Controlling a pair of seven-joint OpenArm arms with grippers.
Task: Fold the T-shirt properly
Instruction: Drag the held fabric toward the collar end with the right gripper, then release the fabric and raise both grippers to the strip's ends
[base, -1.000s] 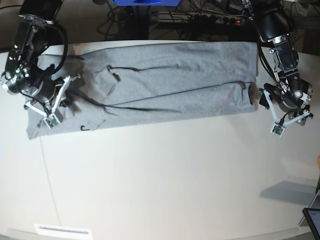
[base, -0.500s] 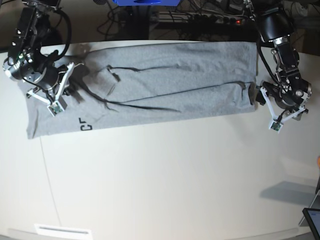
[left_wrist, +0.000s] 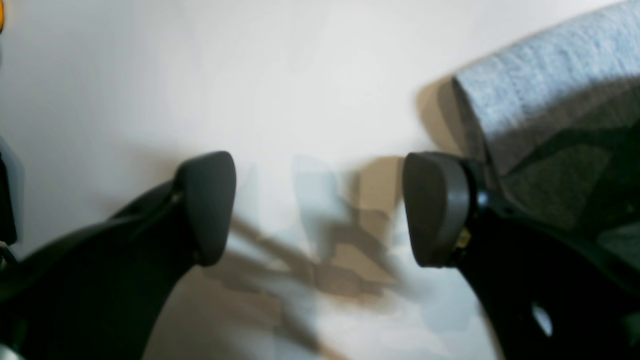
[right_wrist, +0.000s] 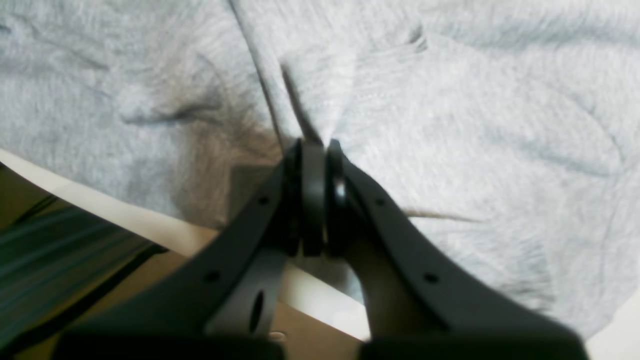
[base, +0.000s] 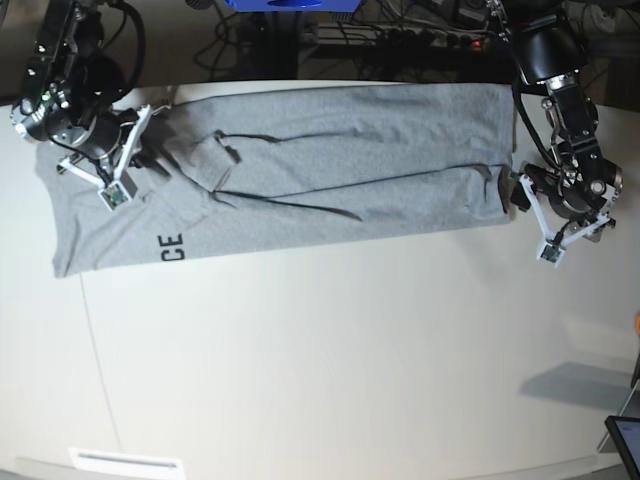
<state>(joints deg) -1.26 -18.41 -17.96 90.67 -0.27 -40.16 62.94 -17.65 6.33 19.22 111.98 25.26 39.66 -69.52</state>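
Observation:
The pinched fold of the T-shirt sits down among cloth that is spread flat on the tabletop, so I will open my right gripper.
The grey T-shirt lies stretched lengthwise along the far side of the white table, with black letters "CE" near its left end. My right gripper is shut on a pinched fold of the shirt at that left end. My left gripper is open and empty, just off the shirt's right edge; the cloth shows beside its right finger, and the table shows between the jaws.
Cables and a power strip run behind the table's far edge, by a blue object. A dark screen sits at the front right corner. A white label strip lies at the front left.
My right gripper has moved toward the table's far edge with the cloth in it, unfolding the shirt's left end and uncovering the black letters. My left gripper has shifted slightly toward the shirt's right edge.

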